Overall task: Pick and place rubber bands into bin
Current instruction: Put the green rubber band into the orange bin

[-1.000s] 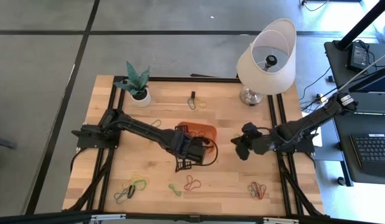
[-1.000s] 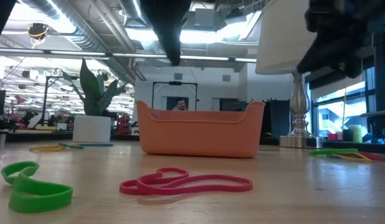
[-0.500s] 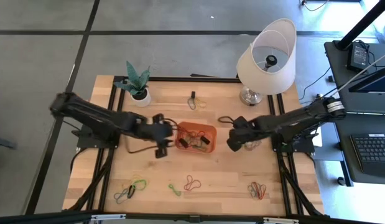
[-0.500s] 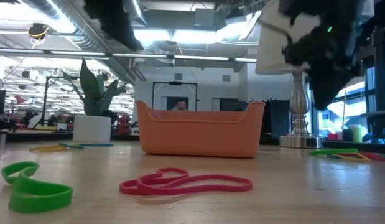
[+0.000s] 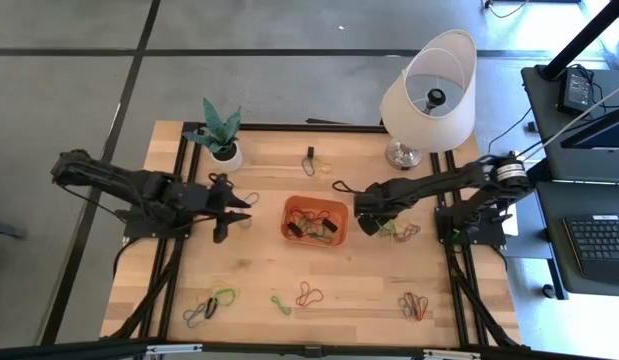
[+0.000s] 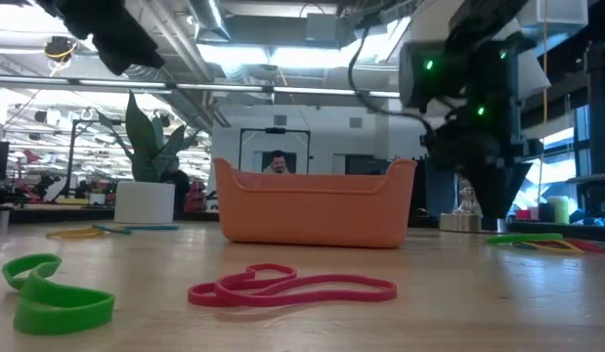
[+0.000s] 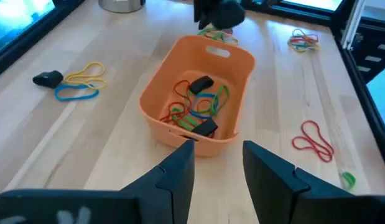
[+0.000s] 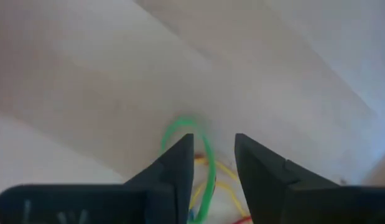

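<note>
The green band needs to go into the orange bin, so my right gripper should grab it next by its loop behind the band's rounded end (image 8: 209,158).
The orange bin (image 5: 315,219) (image 7: 198,99) stands mid-table with several rubber bands (image 7: 195,107) lying in it. My right gripper (image 5: 368,217) (image 8: 214,165) hangs low just right of the bin, open. Its fingers straddle a green band (image 8: 208,158) of a small heap of rubber bands (image 5: 397,232) on the table; whether they touch it I cannot tell. My left gripper (image 5: 225,210) (image 7: 218,165) is left of the bin, open, with nothing between its fingers. More bands lie loose near the table's front edge (image 5: 309,293) (image 6: 292,286).
A lamp (image 5: 429,90) stands at the far right and a potted plant (image 5: 222,140) at the far left. Loose bands lie at the front left (image 5: 211,303), the front right (image 5: 416,305) and near my left gripper (image 5: 247,198). A small black piece (image 5: 310,158) lies beyond the bin.
My left gripper has gone from over the bin toward the table's left edge. My right gripper has come down and moved a little toward the bin and the far edge, onto the heap of bands.
</note>
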